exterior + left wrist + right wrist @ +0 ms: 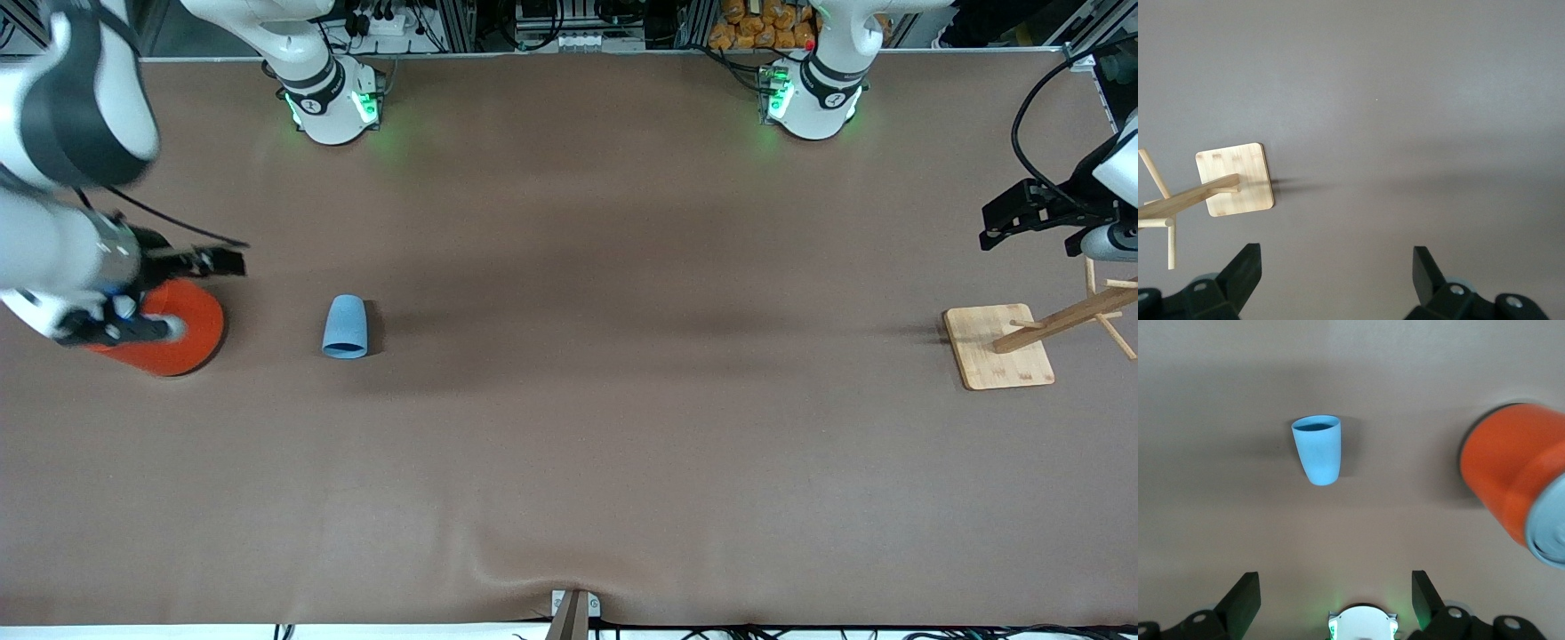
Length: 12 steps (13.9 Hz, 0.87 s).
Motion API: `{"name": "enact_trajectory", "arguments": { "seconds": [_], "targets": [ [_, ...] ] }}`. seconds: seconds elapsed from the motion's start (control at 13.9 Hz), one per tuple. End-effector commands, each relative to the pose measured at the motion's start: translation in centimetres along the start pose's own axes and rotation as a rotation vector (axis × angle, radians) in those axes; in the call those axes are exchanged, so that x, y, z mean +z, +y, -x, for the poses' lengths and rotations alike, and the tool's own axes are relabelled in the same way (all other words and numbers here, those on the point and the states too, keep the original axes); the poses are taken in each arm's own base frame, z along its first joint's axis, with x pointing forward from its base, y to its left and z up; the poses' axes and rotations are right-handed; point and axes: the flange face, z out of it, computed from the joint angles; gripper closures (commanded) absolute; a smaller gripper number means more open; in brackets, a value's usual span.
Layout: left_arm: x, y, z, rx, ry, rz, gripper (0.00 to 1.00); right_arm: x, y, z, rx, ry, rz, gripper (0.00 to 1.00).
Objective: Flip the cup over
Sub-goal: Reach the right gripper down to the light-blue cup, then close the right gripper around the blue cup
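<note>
Next, my right gripper grabs the cup's body near the cup's closed base, which leaves the light-blue cup's wide opening (pixel 344 350) free for the flip.
The light-blue cup (pixel 345 327) lies on its side on the brown table, toward the right arm's end, with its wide mouth turned to the front camera. In the right wrist view the cup (pixel 1317 450) shows its darker blue inside. My right gripper (pixel 222 262) is open and empty, up over the table beside the orange can and apart from the cup; its fingers frame the table and the right arm's base (pixel 1335 600). My left gripper (pixel 1005 222) is open and empty, up over the table near the wooden stand (pixel 1338 277).
A big orange can (pixel 178 333) with a grey lid stands beside the cup, toward the right arm's end, partly under the right arm (pixel 1511 473). A wooden peg stand on a square base (pixel 997 347) stands at the left arm's end (pixel 1235 179).
</note>
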Motion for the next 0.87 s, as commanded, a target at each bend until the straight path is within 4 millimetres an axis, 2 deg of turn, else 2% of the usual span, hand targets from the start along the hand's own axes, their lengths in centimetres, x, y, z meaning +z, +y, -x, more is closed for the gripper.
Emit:
{"name": "enact_trajectory", "arguments": {
  "seconds": [0.0,0.43,0.58,0.79],
  "targets": [
    [-0.3,-0.2,-0.1,0.011,0.011,0.010,0.00,3.7,-2.2,-2.8,-0.022,-0.005,0.012,0.00],
    [-0.3,-0.4,-0.1,0.007,0.012,0.010,0.00,17.6,-2.4,-2.7,-0.025,0.032,-0.007,0.00],
    [-0.3,-0.5,-0.1,0.007,0.012,0.010,0.00,20.9,-3.5,-2.2,-0.046,0.059,-0.005,0.00],
    [-0.3,-0.5,-0.1,0.006,0.012,0.010,0.00,23.9,-5.8,-1.2,-0.092,0.122,-0.005,0.00]
  ]
}}
